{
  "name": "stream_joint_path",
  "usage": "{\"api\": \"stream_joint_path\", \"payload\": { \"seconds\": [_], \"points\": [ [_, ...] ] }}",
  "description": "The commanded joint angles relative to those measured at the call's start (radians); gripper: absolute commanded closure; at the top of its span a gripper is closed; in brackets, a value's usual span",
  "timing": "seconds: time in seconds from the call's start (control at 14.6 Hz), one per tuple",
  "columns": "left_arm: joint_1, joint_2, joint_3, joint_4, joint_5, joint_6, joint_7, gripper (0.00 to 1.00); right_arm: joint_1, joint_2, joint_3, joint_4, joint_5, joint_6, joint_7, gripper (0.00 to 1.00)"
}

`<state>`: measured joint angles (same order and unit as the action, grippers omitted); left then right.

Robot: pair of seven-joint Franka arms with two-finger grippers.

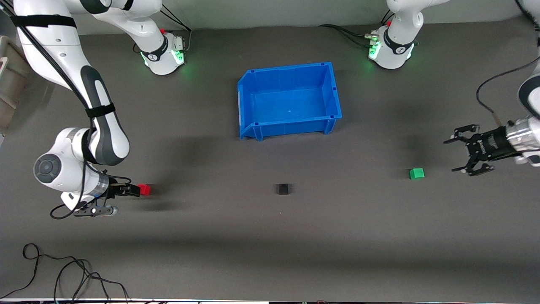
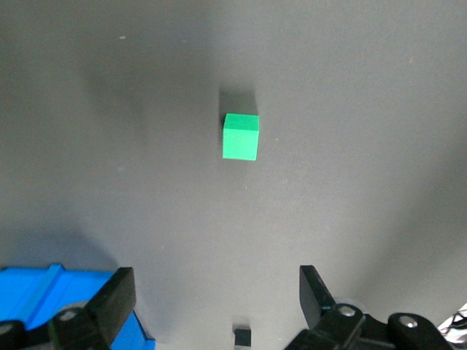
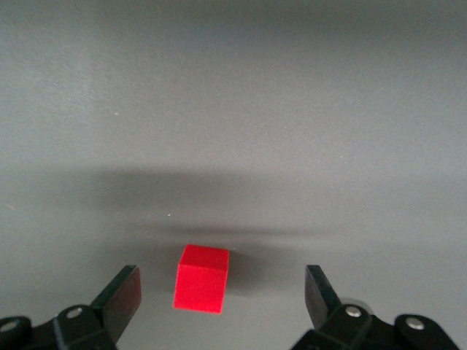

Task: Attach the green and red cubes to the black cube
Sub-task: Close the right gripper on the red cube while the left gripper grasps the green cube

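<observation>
I should next use my left gripper to grab the green cube by its opposite sides. Then I can attach it to the black cube.
The red cube sits on the grey mat toward the right arm's end of the table. My right gripper is low beside it and open. In the right wrist view the red cube lies just ahead of the open gripper, between the lines of the fingers and touching neither. The black cube stands alone in mid-table. The green cube lies toward the left arm's end. My left gripper is open and empty, up in the air beside it. The left wrist view shows the green cube, the black cube and the open gripper.
An empty blue bin stands between the two arm bases, farther from the front camera than the black cube; its corner shows in the left wrist view. Loose black cables lie at the table's near edge by the right arm's end.
</observation>
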<state>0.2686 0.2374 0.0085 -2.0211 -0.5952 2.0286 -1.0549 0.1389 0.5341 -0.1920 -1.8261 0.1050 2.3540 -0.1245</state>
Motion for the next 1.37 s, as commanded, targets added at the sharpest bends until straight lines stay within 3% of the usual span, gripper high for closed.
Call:
{"api": "stream_joint_path", "payload": {
  "seconds": [0.0, 0.14, 0.69, 0.82, 1.1, 1.3],
  "points": [
    [0.020, 0.062, -0.004, -0.010, -0.072, 0.044, 0.146, 0.00, -0.004, 0.017, -0.001, -0.015, 0.082, 0.034, -0.033, 0.00],
    [0.031, 0.109, -0.004, -0.011, -0.107, 0.068, 0.222, 0.00, -0.002, 0.038, -0.003, -0.016, 0.136, 0.051, -0.078, 0.00],
    [0.018, 0.237, -0.007, -0.033, -0.244, 0.194, 0.390, 0.00, -0.001, 0.083, 0.002, -0.065, 0.160, 0.160, -0.086, 0.01],
    [0.017, 0.260, -0.010, -0.039, -0.270, 0.211, 0.427, 0.00, -0.001, 0.087, 0.002, -0.065, 0.202, 0.154, -0.086, 0.06],
    [0.009, 0.280, -0.012, -0.051, -0.291, 0.251, 0.432, 0.00, 0.001, 0.093, 0.003, -0.065, 0.203, 0.153, -0.086, 0.21],
    [0.008, 0.287, -0.013, -0.056, -0.296, 0.265, 0.432, 0.00, 0.002, 0.095, 0.006, -0.065, 0.203, 0.149, -0.080, 0.26]
  ]
}}
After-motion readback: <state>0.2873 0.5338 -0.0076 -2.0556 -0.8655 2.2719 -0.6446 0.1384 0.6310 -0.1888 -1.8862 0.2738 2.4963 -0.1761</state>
